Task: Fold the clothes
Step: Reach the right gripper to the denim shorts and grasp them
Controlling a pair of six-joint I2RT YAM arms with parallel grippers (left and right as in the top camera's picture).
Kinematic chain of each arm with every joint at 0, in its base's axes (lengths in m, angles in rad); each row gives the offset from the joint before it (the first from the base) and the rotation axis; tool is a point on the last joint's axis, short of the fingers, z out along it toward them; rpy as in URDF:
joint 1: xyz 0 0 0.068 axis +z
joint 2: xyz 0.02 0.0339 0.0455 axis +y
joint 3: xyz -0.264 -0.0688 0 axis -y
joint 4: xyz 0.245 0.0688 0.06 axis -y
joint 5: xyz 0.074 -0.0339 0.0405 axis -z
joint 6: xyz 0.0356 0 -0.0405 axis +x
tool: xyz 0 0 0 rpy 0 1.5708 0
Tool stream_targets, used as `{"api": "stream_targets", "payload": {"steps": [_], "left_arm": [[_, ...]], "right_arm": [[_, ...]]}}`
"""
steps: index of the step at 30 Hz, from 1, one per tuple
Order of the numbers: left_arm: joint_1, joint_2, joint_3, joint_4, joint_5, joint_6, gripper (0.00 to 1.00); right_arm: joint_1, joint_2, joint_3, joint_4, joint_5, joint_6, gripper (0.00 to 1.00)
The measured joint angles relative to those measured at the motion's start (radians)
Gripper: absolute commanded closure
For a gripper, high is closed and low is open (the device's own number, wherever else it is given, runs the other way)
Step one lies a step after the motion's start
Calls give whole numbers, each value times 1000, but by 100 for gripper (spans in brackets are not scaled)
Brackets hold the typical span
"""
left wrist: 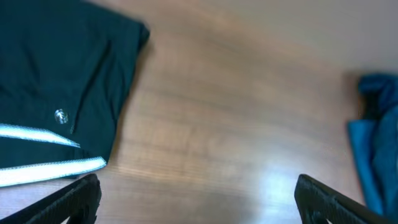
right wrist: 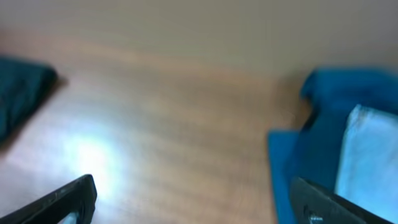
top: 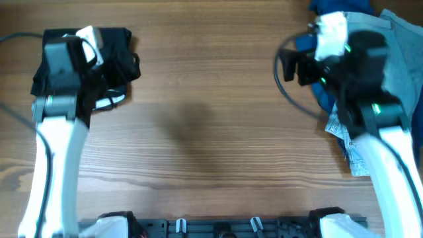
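Next, my right gripper pinches the pale-blue denim shorts [top: 403,59] by their edge nearest the bare wood to draw them out for folding.
The clothes lie in two heaps. A black white-trimmed garment [top: 119,49] [left wrist: 56,81] sits at the far left. Pale-blue denim shorts [top: 403,59] [right wrist: 373,155] lie at the far right on a dark blue garment [top: 326,99] [right wrist: 329,118] [left wrist: 376,137]. My left gripper [top: 115,69] [left wrist: 199,205] hangs open by the black garment's right edge, with only bare wood between its fingers. Just left of the blue heap my right gripper [top: 294,66] [right wrist: 196,208] is open too; its right finger [right wrist: 323,202] is over the blue cloth's edge. Neither gripper holds anything.
The wooden table [top: 211,132] runs between the two heaps. The lower part of the pale-blue denim shorts [top: 350,149] sticks out under the right arm. The arm bases and a black rail [top: 218,228] line the near edge.
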Motion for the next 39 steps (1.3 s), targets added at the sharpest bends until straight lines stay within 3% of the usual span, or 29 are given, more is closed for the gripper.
{"api": "stream_targets", "payload": {"steps": [4, 6, 9, 15, 19, 21, 24, 26, 27, 29, 30, 32, 35, 36, 39], "left_arm": [[-43, 214, 21, -4, 7, 54, 0], [-62, 282, 21, 15, 20, 64, 0], [-80, 367, 21, 37, 81, 72, 0], [-122, 380, 22, 84, 127, 72, 0], [-152, 380, 22, 98, 130, 72, 0], [-163, 380, 22, 98, 131, 72, 0], [-168, 380, 22, 98, 131, 72, 0], [-168, 380, 22, 98, 131, 72, 0], [-168, 380, 22, 98, 131, 72, 1], [-168, 380, 22, 98, 131, 72, 1], [-168, 380, 22, 98, 131, 72, 4], [-168, 380, 22, 99, 131, 74, 20], [-168, 380, 22, 116, 133, 82, 57], [-168, 380, 22, 119, 134, 82, 61], [-168, 368, 24, 120, 135, 87, 62]], "right_arm": [[-10, 152, 6, -73, -15, 32, 1], [-51, 189, 8, -100, 32, 129, 3], [-198, 287, 12, -136, 142, 292, 20], [-310, 502, 13, -130, 289, 390, 25], [-335, 550, 13, -98, 356, 422, 28], [-346, 575, 13, -72, 371, 425, 43], [-370, 608, 13, -68, 386, 433, 56], [-376, 610, 13, -68, 390, 434, 71], [-376, 610, 13, -68, 394, 431, 90], [-376, 610, 13, -66, 400, 435, 96], [-375, 610, 13, -66, 401, 433, 96], [-376, 610, 13, -65, 401, 435, 96], [-383, 600, 16, -69, 341, 363, 96], [-389, 587, 17, -72, 302, 325, 96], [-375, 418, 32, -94, 103, 201, 96]]}}
